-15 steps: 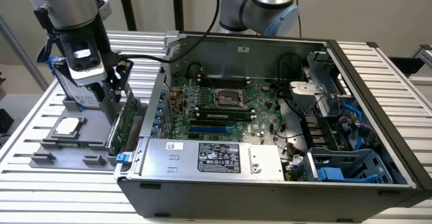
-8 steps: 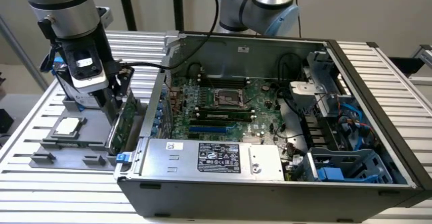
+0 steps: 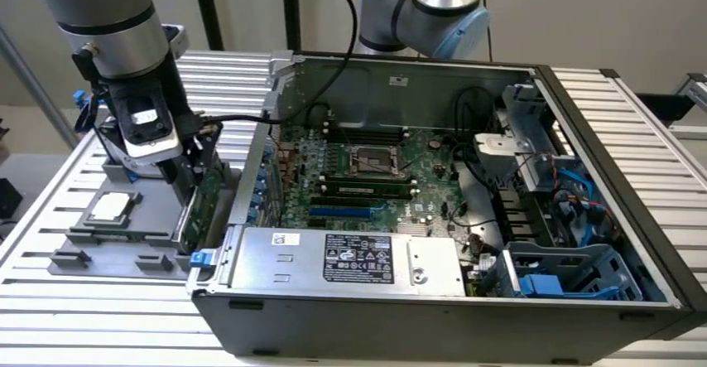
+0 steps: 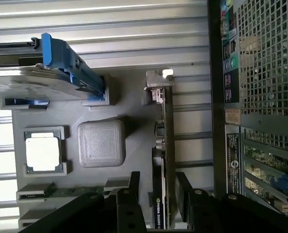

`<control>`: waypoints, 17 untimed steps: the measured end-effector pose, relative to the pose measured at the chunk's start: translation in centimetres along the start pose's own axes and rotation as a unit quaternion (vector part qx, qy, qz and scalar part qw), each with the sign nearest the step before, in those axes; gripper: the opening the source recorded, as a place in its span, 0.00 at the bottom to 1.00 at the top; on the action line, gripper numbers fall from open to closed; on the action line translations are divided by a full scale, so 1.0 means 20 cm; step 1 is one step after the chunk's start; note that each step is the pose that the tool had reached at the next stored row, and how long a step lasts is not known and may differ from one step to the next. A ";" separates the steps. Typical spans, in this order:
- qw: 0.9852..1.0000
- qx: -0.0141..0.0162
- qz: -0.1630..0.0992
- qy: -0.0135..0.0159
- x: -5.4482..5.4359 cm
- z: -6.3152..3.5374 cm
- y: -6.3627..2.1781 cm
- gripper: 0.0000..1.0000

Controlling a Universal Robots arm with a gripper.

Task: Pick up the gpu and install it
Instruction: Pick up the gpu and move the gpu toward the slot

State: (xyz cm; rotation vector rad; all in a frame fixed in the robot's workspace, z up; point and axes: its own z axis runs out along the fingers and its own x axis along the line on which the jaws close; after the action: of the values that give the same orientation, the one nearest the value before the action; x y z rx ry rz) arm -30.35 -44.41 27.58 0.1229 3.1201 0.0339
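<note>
Next, my gripper grips the GPU by its bracketless end (image 4: 164, 201), which leaves the GPU's silver bracket (image 4: 159, 77) free for installing in the computer case.
The gpu (image 3: 201, 203) stands on edge in a slot of the grey holder (image 3: 111, 247), just outside the open computer case (image 3: 431, 309) on the exterior view's left. It shows a green board face there. In the wrist view the gpu (image 4: 164, 131) runs edge-on, with its silver bracket (image 4: 158, 80) at the far end and the black cooler side beside the board. My gripper (image 3: 188, 176) is lowered over the card. Its fingers (image 4: 134, 187) straddle the card's near end, open, with a gap left on the cooler side.
A square silver CPU chip (image 4: 43, 150) sits in the grey holder (image 4: 101, 143), beside a hard drive with a blue frame (image 4: 61, 73). The case's rear grille (image 4: 265, 53) is close beside the card. The motherboard (image 3: 365, 176) lies inside. A second arm (image 3: 425, 7) stands behind the case.
</note>
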 end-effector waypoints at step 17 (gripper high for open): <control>1.000 -0.001 0.000 -0.014 -0.01 0.143 -0.003 1.00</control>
State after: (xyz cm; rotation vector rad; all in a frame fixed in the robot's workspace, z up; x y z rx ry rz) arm -30.19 -44.43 24.73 0.1214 3.0927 0.0351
